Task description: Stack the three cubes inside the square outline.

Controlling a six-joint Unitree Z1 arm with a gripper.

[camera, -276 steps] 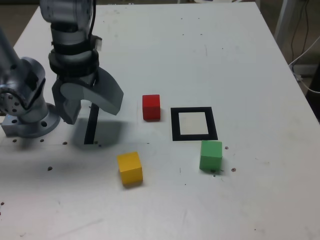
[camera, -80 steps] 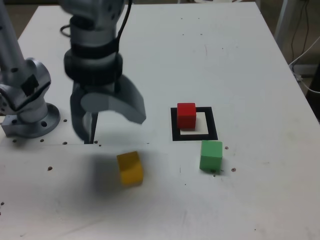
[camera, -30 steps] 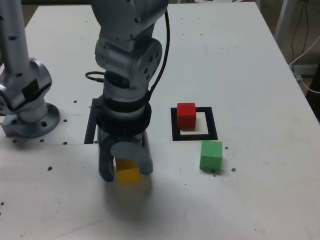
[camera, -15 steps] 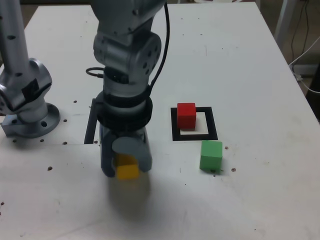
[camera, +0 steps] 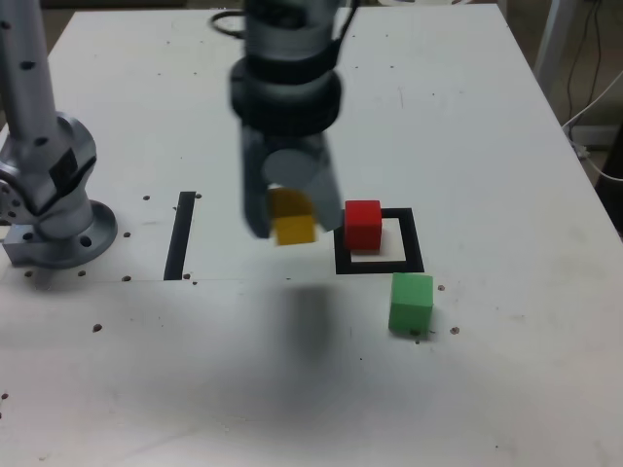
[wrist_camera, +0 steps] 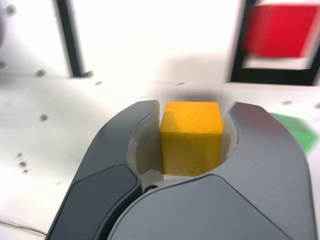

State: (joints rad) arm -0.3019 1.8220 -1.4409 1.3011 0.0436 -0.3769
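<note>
The yellow cube (camera: 293, 218) hangs beside the outline, so it is too early to release it. The yellow cube first moves toward the red cube's top.
My gripper (camera: 289, 216) is shut on the yellow cube (camera: 293, 218) and holds it in the air, just to the exterior view's left of the square outline (camera: 379, 241). The wrist view shows the yellow cube (wrist_camera: 191, 136) clamped between both grey fingers (wrist_camera: 131, 150). The red cube (camera: 363, 225) sits inside the outline, against its left and back side in the exterior view; it also shows blurred in the wrist view (wrist_camera: 280, 31). On the table in front of the outline rests the green cube (camera: 411, 303), near its right corner.
The arm's grey base (camera: 51, 195) stands at the exterior view's left. A straight black strip (camera: 180, 236) lies on the white table (camera: 438, 126) between base and outline. Cables hang beyond the table's right edge.
The gripper closed on the yellow cube on the table, lifted it, and carried it back and to the exterior view's right toward the outline. Before that, the red cube moved into the outline; the green cube stayed put.
</note>
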